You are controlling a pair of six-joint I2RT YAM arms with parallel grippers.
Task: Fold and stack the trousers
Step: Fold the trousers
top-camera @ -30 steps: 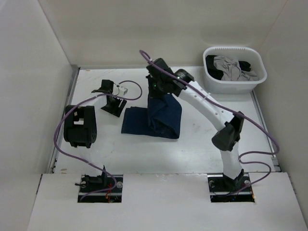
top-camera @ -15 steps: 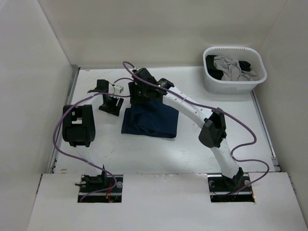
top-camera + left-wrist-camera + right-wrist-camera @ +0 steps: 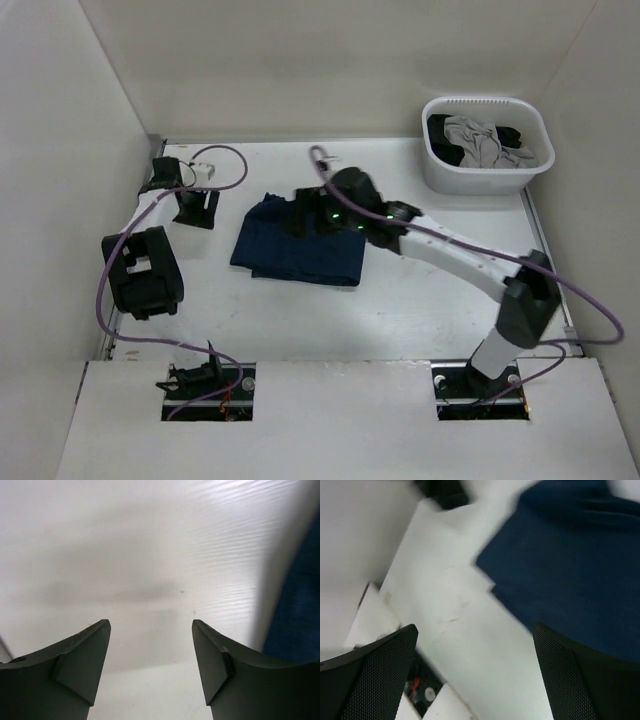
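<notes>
The right gripper grabs the trousers (image 3: 298,256) by the near corner on the basket side next, to drag and turn them on the table.
The trousers (image 3: 298,256) lie folded as a dark navy bundle in the middle of the table. My right gripper (image 3: 303,217) hovers high over their far edge, open wide and holding nothing. In the right wrist view the trousers (image 3: 570,570) fill the upper right, and bare table shows between the right gripper's (image 3: 474,630) mesh fingers. My left gripper (image 3: 197,212) stands to the left of the trousers, apart from them. The left wrist view shows that gripper (image 3: 150,647) open over white table, with a strip of the trousers (image 3: 300,610) at the right edge.
A white basket (image 3: 437,172) at the back right holds a light grey garment (image 3: 478,140) and a black garment (image 3: 515,135). Purple cables loop over both arms. Side walls close in the table left and right. Two base cut-outs sit at the near edge.
My right gripper swung left and down over the trousers, opened and let go of the cloth, which now lies flatter and further left. The left arm drew back to the left.
</notes>
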